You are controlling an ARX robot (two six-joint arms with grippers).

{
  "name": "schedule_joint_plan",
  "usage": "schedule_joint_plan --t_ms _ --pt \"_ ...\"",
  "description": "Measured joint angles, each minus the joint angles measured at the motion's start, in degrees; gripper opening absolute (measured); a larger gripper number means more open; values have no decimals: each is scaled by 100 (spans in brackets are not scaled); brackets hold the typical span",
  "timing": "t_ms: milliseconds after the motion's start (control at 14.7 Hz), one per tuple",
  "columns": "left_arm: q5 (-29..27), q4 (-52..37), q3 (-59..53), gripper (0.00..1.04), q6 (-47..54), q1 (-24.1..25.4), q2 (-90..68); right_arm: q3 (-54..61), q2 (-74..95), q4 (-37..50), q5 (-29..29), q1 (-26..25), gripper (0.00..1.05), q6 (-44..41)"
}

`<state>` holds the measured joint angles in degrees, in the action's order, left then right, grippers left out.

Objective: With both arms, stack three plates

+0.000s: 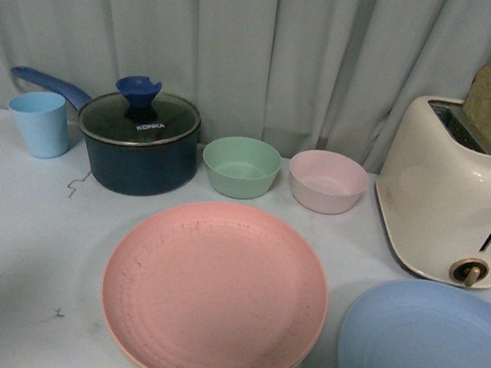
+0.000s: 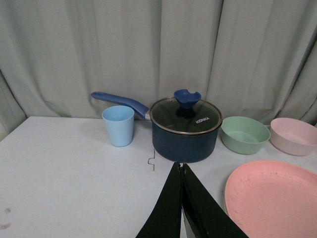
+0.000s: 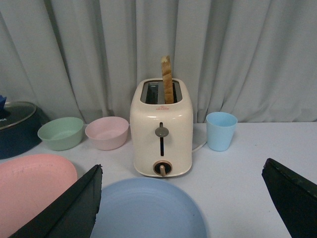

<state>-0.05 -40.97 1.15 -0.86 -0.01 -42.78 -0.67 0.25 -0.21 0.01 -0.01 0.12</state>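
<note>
Next, my right gripper grabs the light blue plate's rim (image 1: 481,301), to stack the light blue plate onto the pink plate (image 1: 215,291).
The pink plate (image 1: 215,291) lies in the middle of the table, on top of a beige plate whose rim (image 1: 134,359) peeks out along its near edge. To its right the light blue plate (image 1: 427,356) lies alone on the table. Neither gripper shows in the front view. In the left wrist view my left gripper (image 2: 179,166) is shut on nothing and points at the pot, with the pink plate (image 2: 272,198) beside it. My right gripper (image 3: 182,171) is wide open, its fingers (image 3: 74,208) spread either side of the light blue plate (image 3: 148,210).
Along the back stand a light blue cup (image 1: 40,122), a dark lidded pot (image 1: 140,140) with a blue handle, a green bowl (image 1: 241,166) and a pink bowl (image 1: 325,181). A cream toaster (image 1: 454,195) holding bread stands behind the blue plate. A second blue cup (image 3: 221,130) is beside the toaster.
</note>
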Motion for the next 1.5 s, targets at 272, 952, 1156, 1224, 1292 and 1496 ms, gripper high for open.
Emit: schedule_joint_plan --t_ms 272,952,1156,1224,1292,1496 --pt "2 1054 -50 2 0 0 1169 0 0 0 0 0 98 0" --pt "2 2730 -52 2 0 0 2918 0 0 0 0 0 98 0" --pt "2 3058 -52 2 2 0 3237 0 0 0 0 0 98 0" --pt "2 3174 -52 2 0 0 3338 0 0 0 0 0 98 0" --pt "24 4081 -48 2 2 0 3932 0 0 0 2 0 98 0" --pt "2 4140 -50 2 4 0 4232 0 0 2 2 0 98 0"
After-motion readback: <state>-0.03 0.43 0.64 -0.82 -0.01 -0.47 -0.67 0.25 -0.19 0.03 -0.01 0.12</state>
